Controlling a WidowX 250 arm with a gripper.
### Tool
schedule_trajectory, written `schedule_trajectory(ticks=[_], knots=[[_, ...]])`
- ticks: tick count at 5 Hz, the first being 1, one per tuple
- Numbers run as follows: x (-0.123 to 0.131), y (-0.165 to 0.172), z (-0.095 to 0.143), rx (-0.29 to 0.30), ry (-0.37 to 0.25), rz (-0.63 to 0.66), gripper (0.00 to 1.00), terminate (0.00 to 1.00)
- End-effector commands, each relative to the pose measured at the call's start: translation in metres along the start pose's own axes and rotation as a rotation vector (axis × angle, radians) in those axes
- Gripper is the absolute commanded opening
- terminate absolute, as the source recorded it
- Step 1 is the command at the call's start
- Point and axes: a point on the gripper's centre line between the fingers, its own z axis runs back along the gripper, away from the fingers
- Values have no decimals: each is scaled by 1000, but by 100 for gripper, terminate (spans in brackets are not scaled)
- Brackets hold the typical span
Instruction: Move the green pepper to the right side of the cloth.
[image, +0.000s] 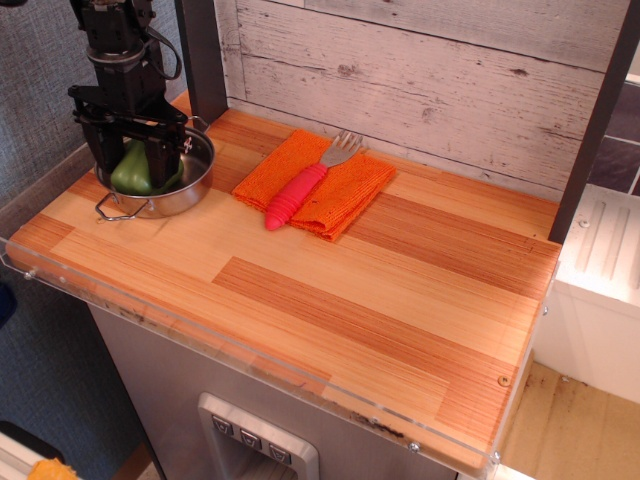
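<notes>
I should next grab the green pepper (132, 170) by its rounded sides with my gripper, to bring it onto the wood beside the orange cloth.
The green pepper (132, 170) sits in a small steel pot (190, 190) at the back left of the wooden counter. My black gripper (134, 163) is lowered into the pot and is closed on the pepper. Its fingers (164, 160) straddle the pepper closely, one on each side, and hide the pepper's edges. The folded orange cloth (350, 190) lies right of the pot, near the back wall. The counter to the cloth's right is bare wood.
A pink-handled fork (297, 193) lies diagonally across the cloth. A dark post (203, 55) stands just behind the pot, and another (592, 125) at the right rear. A whitewashed plank wall (420, 70) backs the counter (330, 310), which has a clear plastic lip at the front.
</notes>
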Motion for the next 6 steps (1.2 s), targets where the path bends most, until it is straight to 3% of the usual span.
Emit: schedule_trajectory(ticks=[1,2,3,4,5,6], knots=[[-4,6,25,7,-72,-22,0,0],[-2,6,63,8,-141,-14,0,0],[4,-23,94,-36,-164,-72,0,0],[16,-71,93,-132,-148,-173,0,0],[21,-125,80,-149,-108,-277,0,0],[27,-178,73,-108,-109,-365,0,0]])
